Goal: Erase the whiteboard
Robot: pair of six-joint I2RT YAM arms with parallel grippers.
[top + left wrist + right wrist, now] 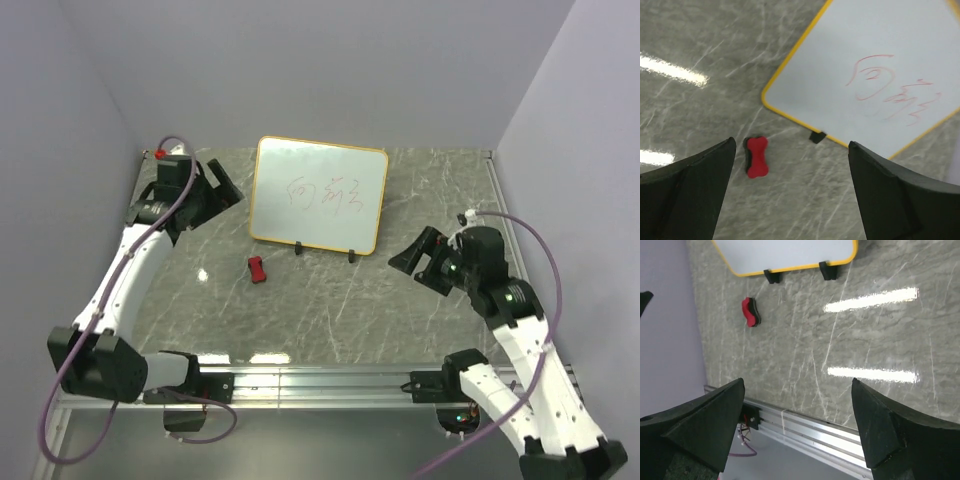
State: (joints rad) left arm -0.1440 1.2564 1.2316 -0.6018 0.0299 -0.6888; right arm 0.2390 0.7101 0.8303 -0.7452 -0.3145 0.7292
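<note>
Next, my left gripper should grab the eraser block from above across the narrow middle of its red top (pixel 257 270), leaving its black bottom free to erase the whiteboard (pixel 320 195).
The whiteboard (pixel 320 195), white with a yellow-orange rim and two black feet, lies at the back middle of the table with red scribbles on it. It also shows in the left wrist view (pixel 875 75) and the right wrist view (pixel 785 252). A small red-and-black eraser block (pixel 258 269) lies on the table in front of the board's left foot; it also shows in the left wrist view (pixel 756 157) and the right wrist view (pixel 751 312). My left gripper (pixel 225 185) is open and empty, raised left of the board. My right gripper (pixel 412 257) is open and empty, raised right of the board's near right corner.
The grey marbled table (pixel 330 310) is walled in by lilac panels. An aluminium rail (pixel 320 380) runs along the near edge between the arm bases. A red fitting (pixel 159 154) sits on top of my left gripper.
</note>
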